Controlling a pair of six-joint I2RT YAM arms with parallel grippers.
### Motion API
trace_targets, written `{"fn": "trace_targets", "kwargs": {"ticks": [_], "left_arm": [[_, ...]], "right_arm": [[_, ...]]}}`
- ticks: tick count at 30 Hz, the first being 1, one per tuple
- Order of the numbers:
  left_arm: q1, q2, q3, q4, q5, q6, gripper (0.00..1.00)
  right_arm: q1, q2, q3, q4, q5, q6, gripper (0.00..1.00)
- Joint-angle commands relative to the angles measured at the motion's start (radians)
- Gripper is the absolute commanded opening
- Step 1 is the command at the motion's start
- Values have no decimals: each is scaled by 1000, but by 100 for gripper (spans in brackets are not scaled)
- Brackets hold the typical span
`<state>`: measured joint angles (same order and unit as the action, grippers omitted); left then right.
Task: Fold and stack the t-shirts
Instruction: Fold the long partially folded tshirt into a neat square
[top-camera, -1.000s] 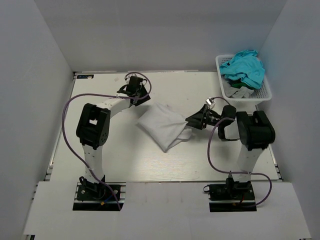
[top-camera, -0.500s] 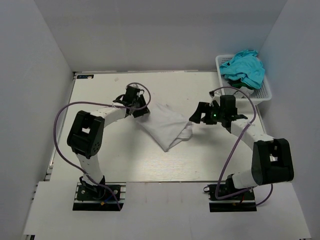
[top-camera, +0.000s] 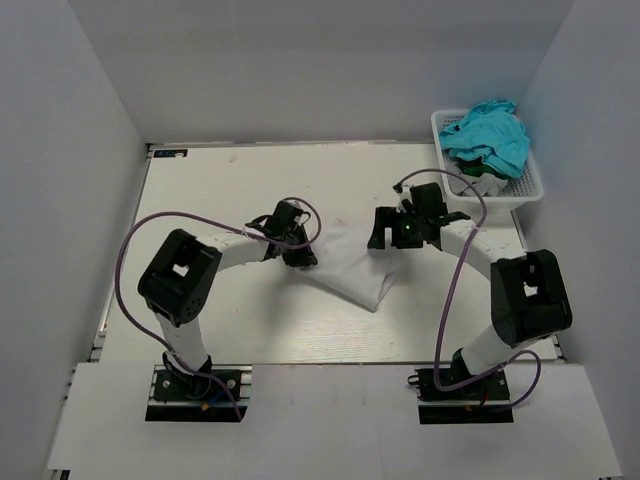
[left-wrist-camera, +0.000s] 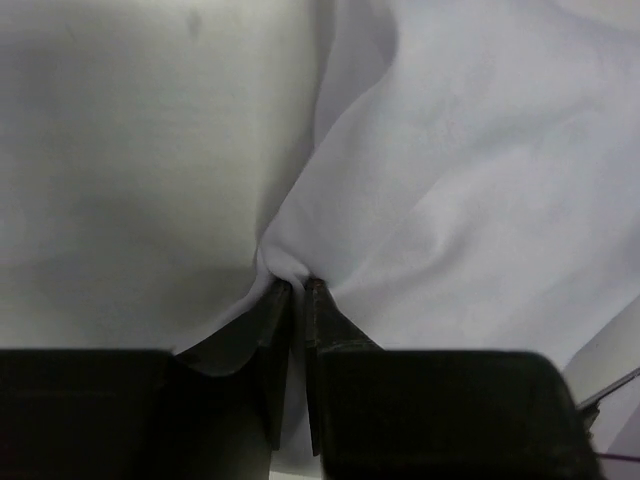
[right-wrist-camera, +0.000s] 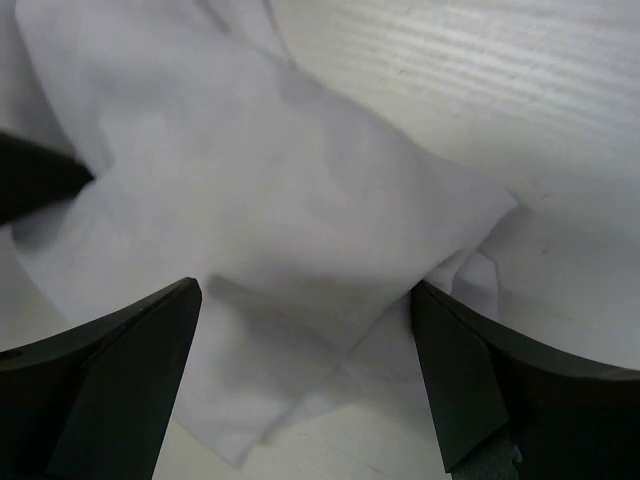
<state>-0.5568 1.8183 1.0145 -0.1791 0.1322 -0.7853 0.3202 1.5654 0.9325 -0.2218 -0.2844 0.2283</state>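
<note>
My right gripper should next pinch the white t-shirt's edge (top-camera: 377, 250) (right-wrist-camera: 322, 328) across from my left gripper, so that both grippers can stretch the t-shirt for folding.
A white t-shirt (top-camera: 355, 265) lies crumpled in the middle of the table. My left gripper (top-camera: 299, 252) is shut on its left edge; in the left wrist view the jaws (left-wrist-camera: 297, 290) pinch a fold of the white cloth (left-wrist-camera: 450, 200). My right gripper (top-camera: 380, 232) is open and hovers over the shirt's right upper part; in the right wrist view its fingers (right-wrist-camera: 130, 350) spread wide above the cloth (right-wrist-camera: 300, 200), holding nothing. A teal t-shirt (top-camera: 488, 135) lies heaped in the basket.
A white plastic basket (top-camera: 528, 185) stands at the back right corner with teal and grey-white clothes in it. Grey walls close the table on three sides. Purple cables loop from both arms.
My left gripper has dragged the white shirt's edge toward the right and front. My right gripper let go of the shirt, swung up and left, and now is open above it.
</note>
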Motion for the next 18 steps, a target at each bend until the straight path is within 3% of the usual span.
{"fn": "trace_targets", "kwargs": {"ticks": [1,4,7,12,18], "left_arm": [[-64,-49,22,-161,-35,-25,22],[-106,-117,36,-191,-46,14,26],[-106,-140,70,-273,-133,23,40],[-95,-142,191,-428,-359,32,60],[-74,-18,349,-358,-381,89,64]], "right_arm": [[-6,21,94,30,121,-17,90],[-9,53,173,15,140,-32,90],[-7,90,215,-17,136,-26,90],[-10,6,143,-19,217,-11,90],[-9,8,117,-27,136,31,89]]}}
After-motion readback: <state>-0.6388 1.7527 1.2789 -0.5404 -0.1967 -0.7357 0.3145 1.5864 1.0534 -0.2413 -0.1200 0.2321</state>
